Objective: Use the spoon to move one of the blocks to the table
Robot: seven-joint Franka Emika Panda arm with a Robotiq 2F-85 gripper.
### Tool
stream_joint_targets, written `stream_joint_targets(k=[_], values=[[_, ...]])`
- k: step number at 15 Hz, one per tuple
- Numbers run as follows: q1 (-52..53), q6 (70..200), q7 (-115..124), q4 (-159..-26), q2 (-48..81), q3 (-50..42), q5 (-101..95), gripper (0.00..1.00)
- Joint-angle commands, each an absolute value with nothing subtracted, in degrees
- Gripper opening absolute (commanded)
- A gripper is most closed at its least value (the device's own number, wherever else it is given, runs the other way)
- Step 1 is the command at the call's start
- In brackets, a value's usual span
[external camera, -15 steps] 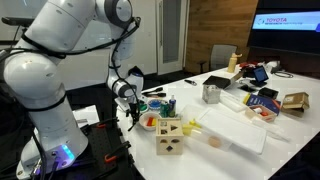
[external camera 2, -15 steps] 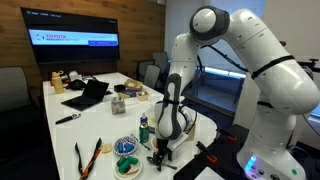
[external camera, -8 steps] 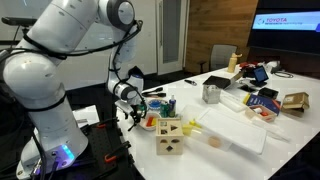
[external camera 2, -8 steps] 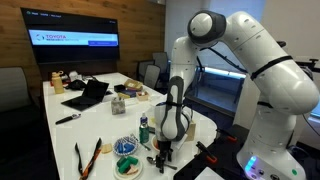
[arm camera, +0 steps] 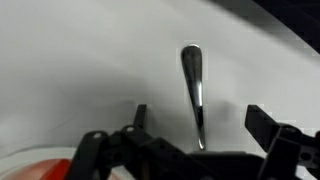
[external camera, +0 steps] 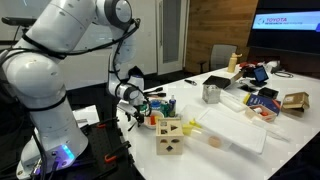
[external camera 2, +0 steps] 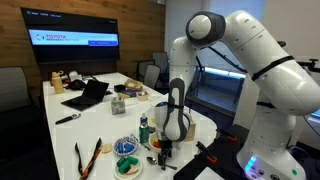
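My gripper closes on the spoon's handle (arm camera: 198,111) next, since my fingers are near the table on either side of the handle.
In the wrist view a shiny metal spoon (arm camera: 193,85) lies on the white table (arm camera: 80,60), its handle running down between my fingers. My gripper (arm camera: 200,125) is open and straddles the handle without touching it; one fingertip (arm camera: 140,115) stands left of it and the other on the right. In both exterior views the gripper (external camera: 130,116) (external camera 2: 160,155) hangs low over the table's rounded end. Small orange-red and yellow blocks (external camera: 150,122) sit in a bowl right beside it. The bowl's white edge (arm camera: 40,170) shows at the wrist view's bottom left.
A pale wooden box with cut-out holes (external camera: 168,135) stands next to the bowl. Behind it are a blue-green item (external camera: 166,105), a tissue box (external camera: 211,93) and a white tray (external camera: 235,128). Black tongs (external camera 2: 85,157) and a laptop (external camera 2: 88,95) lie farther along the table.
The arm has shifted only very slightly near the table's end. The jaws stay open and the spoon has not moved.
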State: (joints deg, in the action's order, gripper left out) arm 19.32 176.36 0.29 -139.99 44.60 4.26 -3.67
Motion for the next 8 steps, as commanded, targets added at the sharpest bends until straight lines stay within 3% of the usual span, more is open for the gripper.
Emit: stream_joint_targets(k=[1, 8], values=[[21.53, 177.83, 0.31, -139.59, 45.0, 2.78, -4.81, 0.74], [25.86, 178.63, 1.82, -140.45, 45.1, 0.48, -4.35, 0.2]])
